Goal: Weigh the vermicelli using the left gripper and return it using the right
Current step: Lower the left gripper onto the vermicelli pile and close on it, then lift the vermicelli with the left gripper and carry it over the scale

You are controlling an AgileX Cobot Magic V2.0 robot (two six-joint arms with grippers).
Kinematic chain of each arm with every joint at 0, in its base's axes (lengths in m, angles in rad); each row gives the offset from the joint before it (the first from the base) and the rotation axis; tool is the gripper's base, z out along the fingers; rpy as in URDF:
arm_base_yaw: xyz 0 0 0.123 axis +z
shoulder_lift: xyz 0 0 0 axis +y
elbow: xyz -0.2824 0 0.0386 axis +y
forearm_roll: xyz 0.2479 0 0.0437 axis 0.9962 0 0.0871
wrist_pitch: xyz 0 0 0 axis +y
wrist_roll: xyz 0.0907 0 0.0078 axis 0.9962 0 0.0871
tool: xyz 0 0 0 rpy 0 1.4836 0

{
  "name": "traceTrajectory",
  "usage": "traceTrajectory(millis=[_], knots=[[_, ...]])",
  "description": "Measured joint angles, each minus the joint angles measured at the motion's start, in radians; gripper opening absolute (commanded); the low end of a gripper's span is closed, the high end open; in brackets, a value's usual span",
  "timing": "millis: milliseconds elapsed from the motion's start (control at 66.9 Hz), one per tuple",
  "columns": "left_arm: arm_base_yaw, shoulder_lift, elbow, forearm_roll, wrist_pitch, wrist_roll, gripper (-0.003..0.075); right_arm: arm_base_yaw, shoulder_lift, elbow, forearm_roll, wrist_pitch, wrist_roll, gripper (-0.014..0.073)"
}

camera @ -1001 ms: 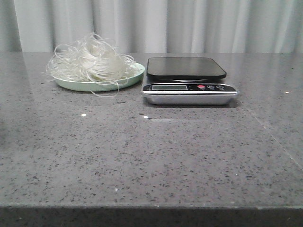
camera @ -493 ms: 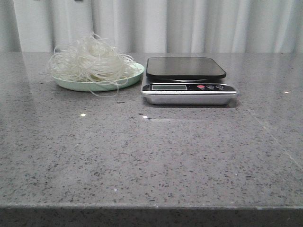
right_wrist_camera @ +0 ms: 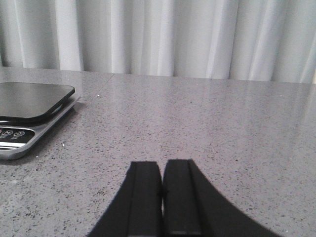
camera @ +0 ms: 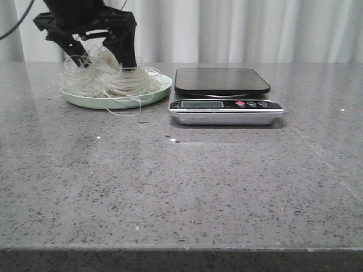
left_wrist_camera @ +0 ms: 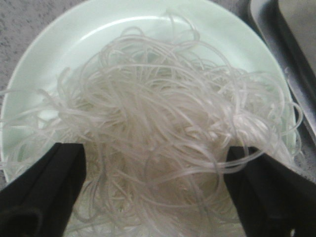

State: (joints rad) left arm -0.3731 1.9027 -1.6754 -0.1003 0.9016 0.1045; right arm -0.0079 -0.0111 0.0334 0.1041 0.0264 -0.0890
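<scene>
My left gripper's fingers are down beside the tangle (camera: pixel 116 76); closing now would hold the vermicelli.
The vermicelli (camera: pixel 108 76), a fluffy tangle of thin translucent white noodles, lies on a pale green plate (camera: pixel 161 89) at the back left. My left gripper (camera: pixel 102 61) is open and straddles the tangle from above, one finger on each side. In the left wrist view its fingers (left_wrist_camera: pixel 44 190) stand wide apart with the vermicelli (left_wrist_camera: pixel 153 128) between them on the plate (left_wrist_camera: pixel 74 44). The kitchen scale (camera: pixel 224 96) stands just right of the plate, its black platform bare. My right gripper (right_wrist_camera: pixel 163 165) is shut and empty, low over the table to the right of the scale (right_wrist_camera: pixel 27 111).
The grey speckled stone table (camera: pixel 187 187) runs to a front edge near the camera. A pale curtain (camera: pixel 255 28) hangs behind the table. The scale's edge (left_wrist_camera: pixel 296 54) sits close beside the plate.
My left arm has come down into view over the plate; half a second ago only its fingertips showed at the top edge. Its open fingers now reach into the vermicelli. The scale and plate have not moved.
</scene>
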Motion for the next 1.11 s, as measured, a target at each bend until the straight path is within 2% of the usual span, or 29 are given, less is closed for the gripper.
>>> traceTrajectory(millis=[45,120,209,299,478,687,1105], knots=[[0.0,0.013,-0.018,0.0,0.023,0.0,0.0338,0.0,0.0,0.0,0.0,0.0,0.0,0.0178],[0.0,0.041,-0.059,0.0,0.077,0.0,0.0117,0.0,0.0,0.0,0.0,0.0,0.0,0.0178],[0.0,0.06,-0.106,0.002,0.117,0.0,0.0159,0.0,0.0,0.0,0.0,0.0,0.0,0.0178],[0.0,0.074,-0.159,0.002,0.17,0.0,0.0125,0.0,0.0,0.0,0.0,0.0,0.0,0.0178],[-0.003,0.095,-0.317,-0.003,0.261,0.0,0.0127,0.0,0.0,0.0,0.0,0.0,0.0,0.0178],[-0.036,0.095,-0.501,-0.063,0.266,0.0,0.0127,0.0,0.0,0.0,0.0,0.0,0.0,0.0178],[-0.207,0.172,-0.538,-0.085,0.199,0.002,0.013,0.0,0.0,0.0,0.0,0.0,0.0,0.0178]])
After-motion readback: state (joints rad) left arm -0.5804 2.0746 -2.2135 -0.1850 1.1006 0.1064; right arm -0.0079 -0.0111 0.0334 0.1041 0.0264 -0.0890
